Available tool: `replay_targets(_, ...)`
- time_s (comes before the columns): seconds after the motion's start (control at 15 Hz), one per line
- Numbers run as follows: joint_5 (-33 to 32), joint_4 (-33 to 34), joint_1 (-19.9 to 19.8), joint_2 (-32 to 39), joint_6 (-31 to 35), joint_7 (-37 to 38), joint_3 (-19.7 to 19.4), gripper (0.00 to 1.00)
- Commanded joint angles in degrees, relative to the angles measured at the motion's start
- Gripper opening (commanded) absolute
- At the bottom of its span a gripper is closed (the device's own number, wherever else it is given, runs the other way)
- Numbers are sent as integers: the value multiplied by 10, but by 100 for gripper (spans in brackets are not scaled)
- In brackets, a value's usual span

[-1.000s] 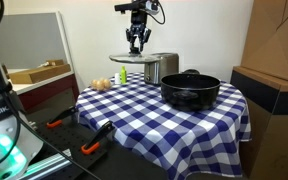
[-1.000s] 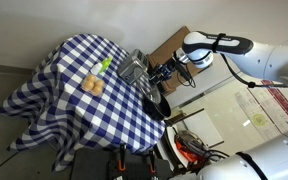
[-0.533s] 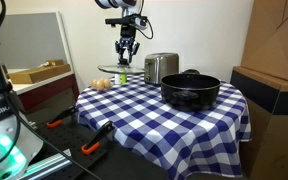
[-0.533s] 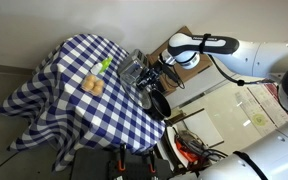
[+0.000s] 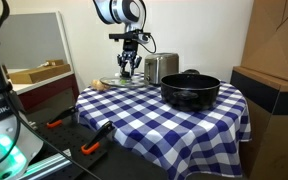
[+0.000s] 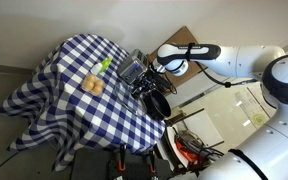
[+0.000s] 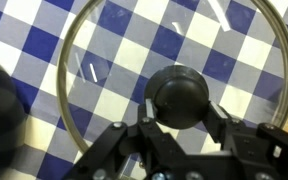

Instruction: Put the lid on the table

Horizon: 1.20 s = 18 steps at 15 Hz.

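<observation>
My gripper needs to lower the lid before it opens. The lid is hanging above the cloth (image 7: 24, 40) with its rim near the eggs, and it would drop if I opened now.
The glass lid (image 5: 124, 81) with a thin metal rim and black knob hangs level, low over the far side of the checkered table (image 5: 154, 120), beside the toaster. It does not touch the cloth. My gripper (image 5: 130, 68) points down and is shut on the knob. In the wrist view the fingers (image 7: 181, 110) clamp the black knob on both sides, and the lid's glass (image 7: 109, 60) shows the blue-and-white cloth (image 7: 24, 40) through it. In both exterior views my gripper (image 6: 150, 80) is over the table beside the toaster, with the lid in sight under it.
A black pot (image 5: 190, 90) stands on the table near its right side. A metal toaster (image 5: 161, 67) stands at the back beside the lid. A small pack of eggs (image 6: 91, 86) and a green item (image 6: 104, 66) lie on the cloth. Cardboard boxes (image 5: 276, 50) stand at the right.
My gripper has carried the lid down and leftward, from high above the toaster to just over the cloth beside it. The pot has not moved.
</observation>
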Motion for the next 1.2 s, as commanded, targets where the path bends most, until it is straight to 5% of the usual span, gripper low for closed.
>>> replay_targets(0.0,-28,6,8,18,19,-5,-2,24)
replay_targets(0.93,-75,9,4,95,171,-15,-10,24)
replay_targets(1.0,-70,8,2,93,169,-17,-7,74)
replay_targets(1.13,-62,7,-2,90,165,-28,-2,81)
